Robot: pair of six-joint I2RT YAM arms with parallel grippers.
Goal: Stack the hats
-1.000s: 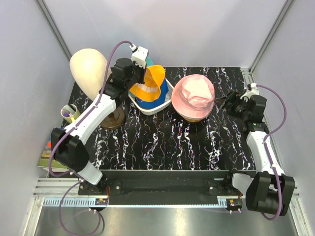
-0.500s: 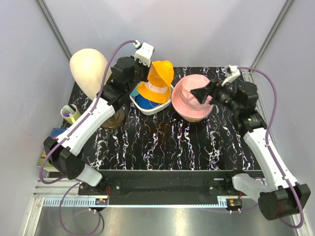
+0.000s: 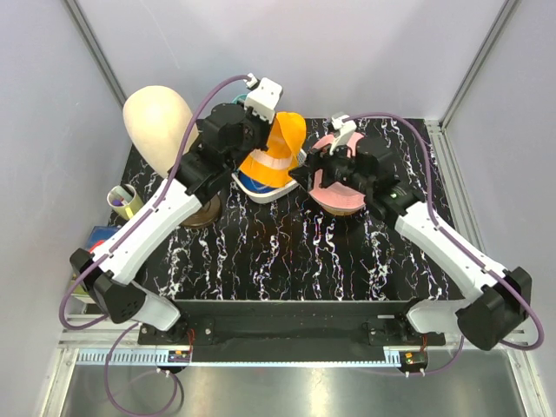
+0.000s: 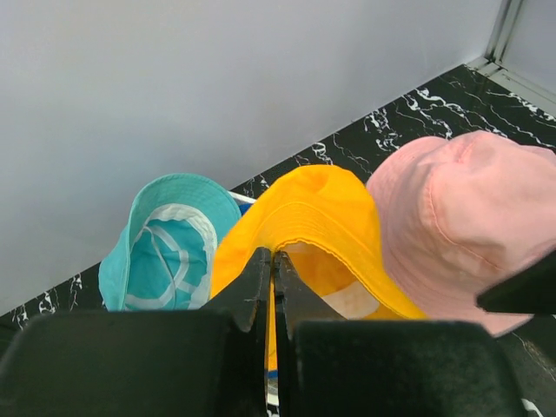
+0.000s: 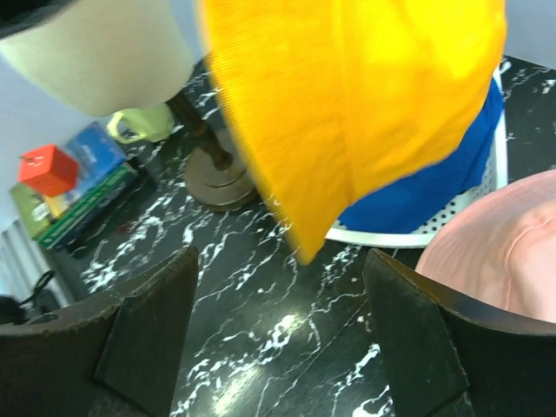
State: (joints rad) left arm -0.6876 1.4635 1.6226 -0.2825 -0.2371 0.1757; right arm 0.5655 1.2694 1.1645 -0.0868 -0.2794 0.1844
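Next, my right gripper grabs the orange-yellow hat by its brim [image 3: 292, 174] [image 5: 307, 236] across from my left gripper, leaving the orange-yellow hat's opening free to stack over the pink hat.
My left gripper [image 3: 260, 142] is shut on the brim of the orange-yellow hat [image 3: 280, 153], which hangs lifted over the white basket [image 3: 271, 196]. In the left wrist view the jaws [image 4: 274, 257] pinch that brim, with the orange-yellow hat [image 4: 323, 208] between a teal hat [image 4: 169, 254] and the pink hat [image 4: 460, 217]. My right gripper [image 3: 302, 176] is open just right of the hanging hat, its arm over the pink hat [image 3: 337, 193]. The right wrist view has the open gripper [image 5: 282, 326] below the orange-yellow hat [image 5: 347, 95], a royal-blue hat [image 5: 421, 193] behind it.
The cream mannequin head [image 3: 156, 122] stands at the back left on a brown base [image 5: 217, 182]. A yellow-green cup [image 3: 123, 201], books [image 5: 78, 195] and a red cube [image 5: 48, 169] sit at the left edge. The basket rim [image 5: 373, 234] lies beside the pink hat [image 5: 499, 252].
My right arm has swung left across the pink hat to beside the orange-yellow hat. My left gripper has carried the orange-yellow hat up and a little to the right.
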